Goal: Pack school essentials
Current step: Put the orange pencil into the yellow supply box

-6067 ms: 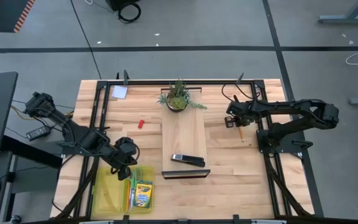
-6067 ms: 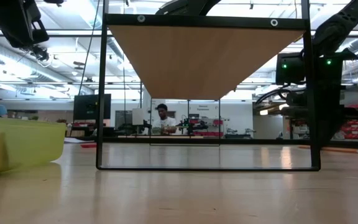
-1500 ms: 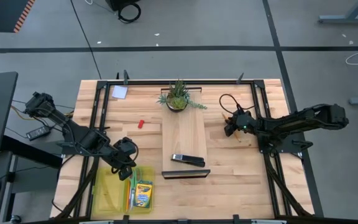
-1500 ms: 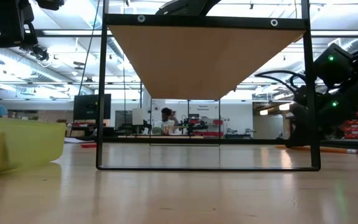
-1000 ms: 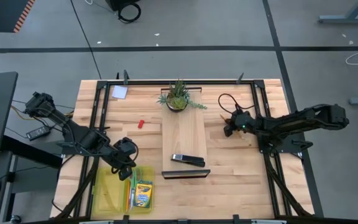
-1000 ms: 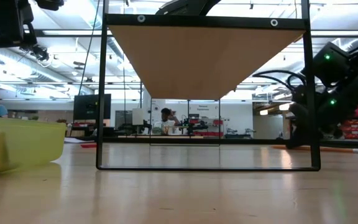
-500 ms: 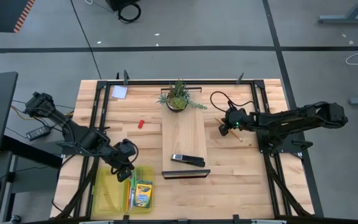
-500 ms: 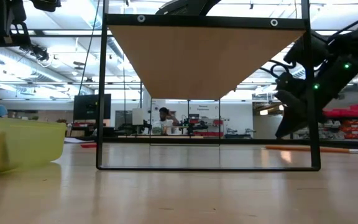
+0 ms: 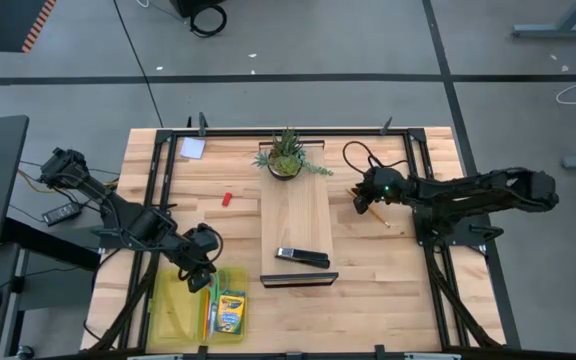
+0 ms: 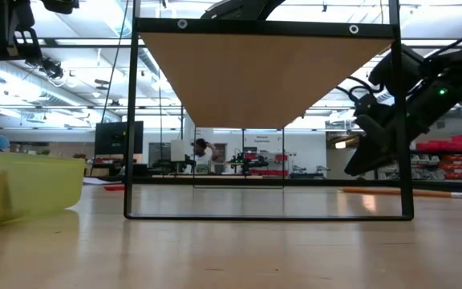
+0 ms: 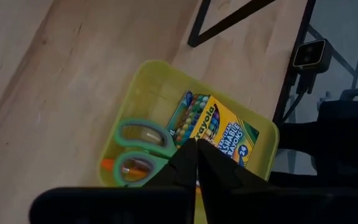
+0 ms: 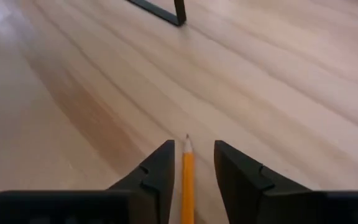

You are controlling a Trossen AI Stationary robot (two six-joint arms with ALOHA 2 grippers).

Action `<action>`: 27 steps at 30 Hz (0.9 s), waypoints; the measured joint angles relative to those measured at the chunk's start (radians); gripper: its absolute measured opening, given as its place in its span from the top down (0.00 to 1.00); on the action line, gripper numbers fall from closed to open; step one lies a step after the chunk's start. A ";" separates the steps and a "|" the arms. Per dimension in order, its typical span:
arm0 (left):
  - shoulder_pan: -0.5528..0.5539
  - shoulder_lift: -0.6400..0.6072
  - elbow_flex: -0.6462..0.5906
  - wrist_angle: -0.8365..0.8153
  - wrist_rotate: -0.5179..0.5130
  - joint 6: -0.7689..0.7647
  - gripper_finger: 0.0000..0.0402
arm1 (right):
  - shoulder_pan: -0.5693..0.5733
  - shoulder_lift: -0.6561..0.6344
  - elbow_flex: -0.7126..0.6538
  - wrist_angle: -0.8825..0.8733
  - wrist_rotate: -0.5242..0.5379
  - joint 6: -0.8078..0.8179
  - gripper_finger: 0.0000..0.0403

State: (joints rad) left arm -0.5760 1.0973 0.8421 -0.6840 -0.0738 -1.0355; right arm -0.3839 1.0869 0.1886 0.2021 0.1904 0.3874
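My right gripper grabs the yellow pencil by its sharpened tip end (image 9: 368, 208) next. The pencil then goes in the bin (image 9: 178, 305).
A yellow pencil (image 12: 187, 177) lies on the table right of the wooden board (image 9: 296, 215), also seen as the pencil (image 10: 399, 193) in the low view. My right gripper (image 12: 194, 146) is open above it. One finger stands on each side of the pencil's tip end, with a gap on both sides. My left gripper (image 11: 196, 149) is shut and hangs over the yellow bin (image 11: 160, 65) at the near left. The bin holds the crayon box (image 11: 219, 127), green-handled scissors (image 11: 138, 146) and an orange pen (image 11: 107, 165). A red eraser (image 9: 226, 199) and a pale note pad (image 9: 193, 148) lie on the table's left half.
A potted plant (image 9: 286, 158) stands at the board's far end. A black bar-shaped object (image 9: 301, 258) lies on its near part. A black frame (image 10: 267, 120) holds the board up at its near end. Bare wood lies between the board and the bin.
My right gripper has risen off the table and gone toward the table's left. The pencil has slid a little the same way and still lies flat on the table.
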 joint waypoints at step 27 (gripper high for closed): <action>0.001 0.000 0.000 0.001 0.000 -0.027 0.97 | -0.105 0.330 0.005 0.269 -0.173 -0.147 0.85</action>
State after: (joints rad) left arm -0.5751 1.0973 0.8421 -0.6834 -0.0738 -1.0630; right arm -0.4885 1.4166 0.1936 0.4706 0.0170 0.2407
